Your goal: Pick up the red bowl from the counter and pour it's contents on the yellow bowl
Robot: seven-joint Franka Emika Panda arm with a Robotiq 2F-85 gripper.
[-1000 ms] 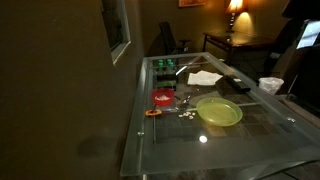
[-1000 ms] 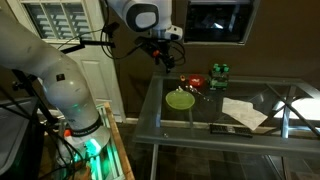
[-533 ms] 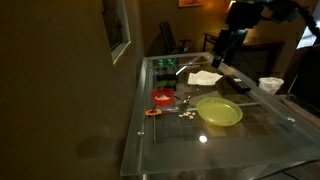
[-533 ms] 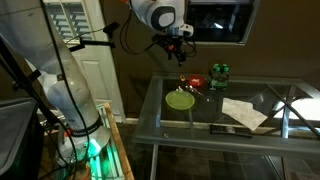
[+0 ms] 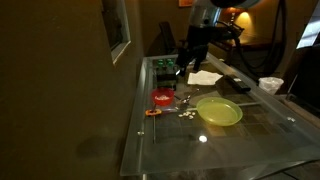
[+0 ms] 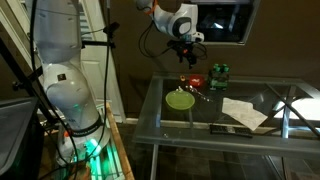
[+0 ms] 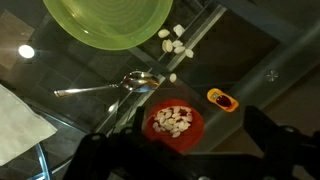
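My gripper should grab the red bowl's rim near the orange object next, so the red bowl's opening stays free to pour into the yellow bowl (image 5: pixel 219 111).
The red bowl (image 7: pixel 175 122) stands on the glass counter (image 7: pixel 260 50) and holds pale whitish bits (image 7: pixel 174 119). It also shows in both exterior views (image 5: pixel 162 97) (image 6: pixel 194 82). The yellow bowl (image 7: pixel 105 20) (image 5: pixel 219 111) (image 6: pixel 181 99) is beside it and looks empty. Several pale bits (image 7: pixel 175 42) (image 5: pixel 186 112) lie loose on the glass between the bowls. My gripper (image 7: pixel 185 152) is open and empty, hanging above the red bowl, which shows between the two fingers. It hangs well above the counter in both exterior views (image 5: pixel 188 62) (image 6: pixel 186 55).
A metal spoon (image 7: pixel 110 88) lies between the bowls. A small orange object (image 7: pixel 223 99) (image 5: pixel 152 112) lies near the red bowl. White paper (image 5: pixel 205 77) (image 6: pixel 243 112) and a carrier of green-capped bottles (image 5: pixel 163 66) (image 6: pixel 219 73) also stand on the counter.
The arm has swung in over the counter and the gripper now hangs above the red bowl. Nothing on the counter has moved.
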